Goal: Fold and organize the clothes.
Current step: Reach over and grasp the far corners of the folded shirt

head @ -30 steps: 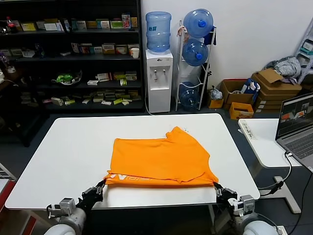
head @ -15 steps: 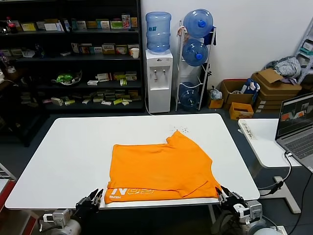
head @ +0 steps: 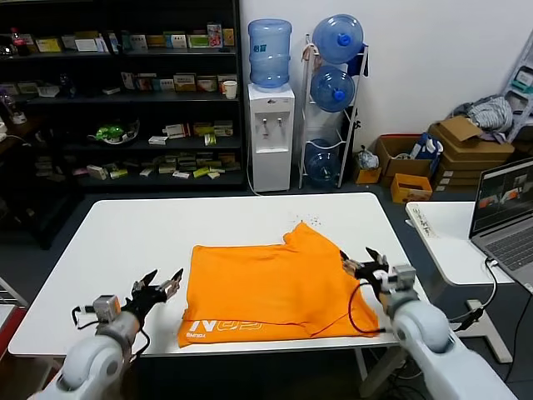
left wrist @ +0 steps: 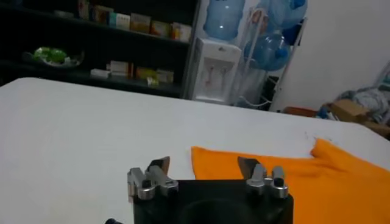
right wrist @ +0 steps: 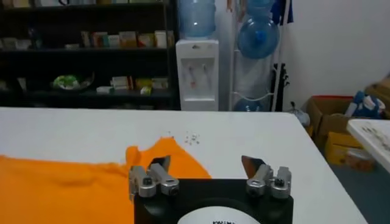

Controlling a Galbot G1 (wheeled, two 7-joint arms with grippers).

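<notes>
The T-shirt needs to be folded, so my left gripper should next grab its plain corner (head: 197,251) across from the white lettering (head: 220,326).
The orange T-shirt (head: 275,287) lies folded on the white table (head: 125,242), white lettering along its near left edge. It also shows in the left wrist view (left wrist: 292,173) and the right wrist view (right wrist: 67,185). My left gripper (head: 158,286) is open and empty, just left of the shirt's left edge and above the table; in its wrist view (left wrist: 204,165) the jaws stand wide apart. My right gripper (head: 364,261) is open and empty over the shirt's right edge; in its wrist view (right wrist: 207,163) the jaws stand wide apart.
A second white table (head: 445,237) with a laptop (head: 508,212) stands to the right. Behind the table are dark shelves (head: 125,92), a water dispenser (head: 271,125), a rack of water bottles (head: 333,83) and cardboard boxes (head: 458,146).
Both grippers have let go of the shirt's near corners, risen from below the table's front edge and opened beside the shirt. The shirt's near edge was pulled toward me and now rests.
</notes>
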